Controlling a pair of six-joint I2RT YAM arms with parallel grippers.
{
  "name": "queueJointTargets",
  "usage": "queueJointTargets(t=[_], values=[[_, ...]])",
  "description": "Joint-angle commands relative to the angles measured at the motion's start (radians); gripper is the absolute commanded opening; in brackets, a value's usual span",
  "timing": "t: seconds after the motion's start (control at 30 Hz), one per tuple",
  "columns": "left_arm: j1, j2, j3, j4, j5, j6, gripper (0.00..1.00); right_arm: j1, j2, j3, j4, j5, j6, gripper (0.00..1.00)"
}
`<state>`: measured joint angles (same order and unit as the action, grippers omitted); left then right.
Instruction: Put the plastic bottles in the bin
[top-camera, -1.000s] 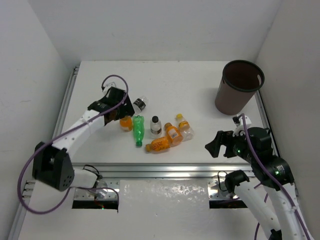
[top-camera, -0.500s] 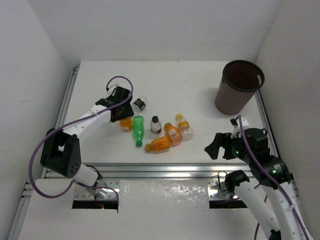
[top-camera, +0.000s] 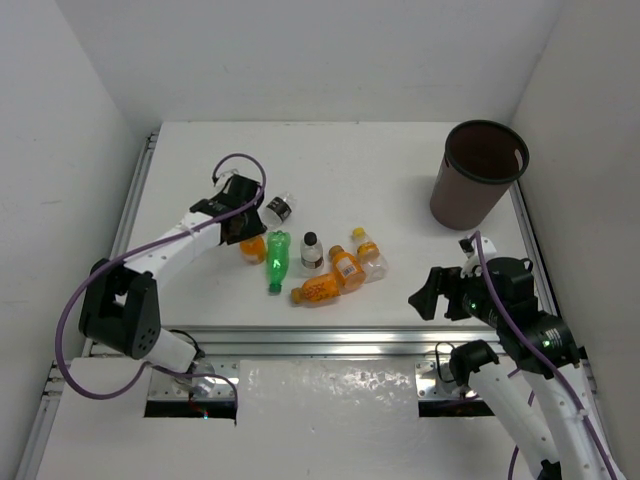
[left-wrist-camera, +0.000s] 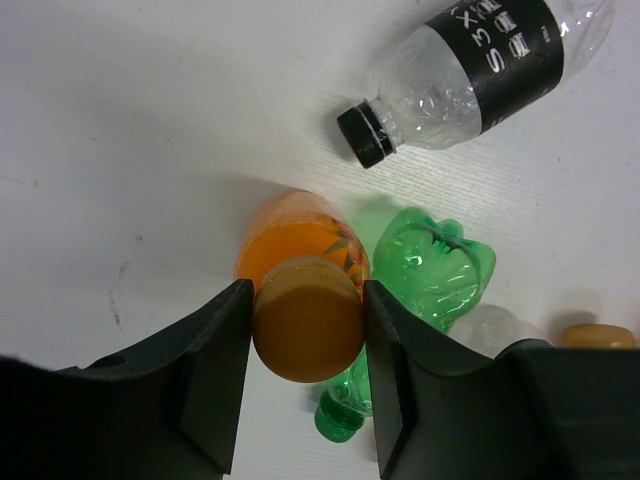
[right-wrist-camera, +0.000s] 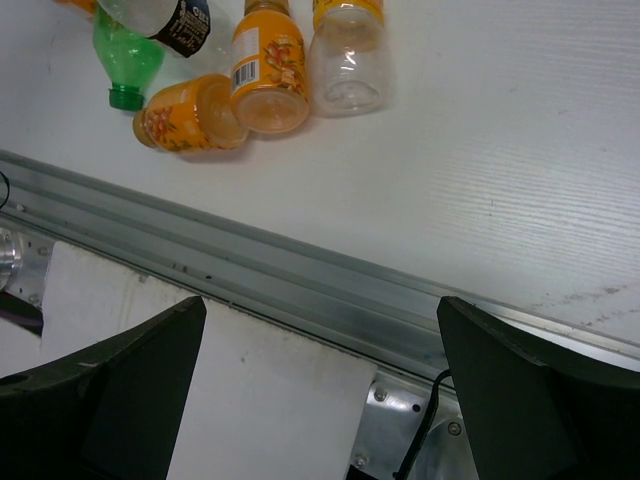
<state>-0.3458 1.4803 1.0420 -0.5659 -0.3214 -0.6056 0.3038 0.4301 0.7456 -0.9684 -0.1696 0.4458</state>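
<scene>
The orange bottle would come up with my left gripper if I lifted it now, because the gripper is closed against both sides of the orange cap (left-wrist-camera: 308, 320).
My left gripper (top-camera: 243, 226) (left-wrist-camera: 305, 330) is shut on the orange cap of an upright orange bottle (top-camera: 252, 246) (left-wrist-camera: 300, 250) at the left end of the cluster. A slim green bottle (top-camera: 276, 258) (left-wrist-camera: 430, 270) lies right beside it. A clear bottle with a black label (top-camera: 279, 208) (left-wrist-camera: 480, 70) lies just behind. Further right are a small black-capped clear bottle (top-camera: 311, 250), two orange bottles (top-camera: 347, 264) (top-camera: 318, 290) and a clear yellow-capped one (top-camera: 368, 255). The dark-brown bin (top-camera: 478, 190) stands at the far right. My right gripper (top-camera: 425, 292) (right-wrist-camera: 320, 305) hangs open over the table's front edge, holding nothing.
A metal rail (top-camera: 330, 340) (right-wrist-camera: 300, 290) runs along the table's near edge under my right gripper. White walls close in the left, back and right sides. The bin sits close to the right wall.
My left gripper has closed from wide open onto the orange bottle's cap, after shifting slightly right. The right arm has barely moved.
</scene>
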Motion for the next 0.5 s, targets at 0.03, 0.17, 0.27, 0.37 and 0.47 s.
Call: queueJointTargets(t=[0.03, 0.17, 0.27, 0.37, 0.47], values=[[-0.005, -0.060, -0.011, -0.054, -0.021, -0.008, 0.00, 0.004, 0.004, 0.001, 0.056, -0.047, 0.004, 0.99], [-0.005, -0.202, 0.013, -0.150, -0.062, -0.013, 0.00, 0.004, 0.038, 0.011, 0.137, -0.145, 0.019, 0.99], [-0.005, -0.291, 0.076, -0.216, -0.050, 0.015, 0.00, 0.004, 0.082, 0.020, 0.256, -0.276, 0.056, 0.99], [-0.005, -0.374, 0.127, -0.242, 0.071, 0.073, 0.00, 0.004, 0.150, 0.029, 0.437, -0.405, 0.102, 0.99], [-0.005, -0.469, 0.182, -0.249, 0.229, 0.104, 0.00, 0.006, 0.220, 0.032, 0.655, -0.476, 0.182, 0.99]])
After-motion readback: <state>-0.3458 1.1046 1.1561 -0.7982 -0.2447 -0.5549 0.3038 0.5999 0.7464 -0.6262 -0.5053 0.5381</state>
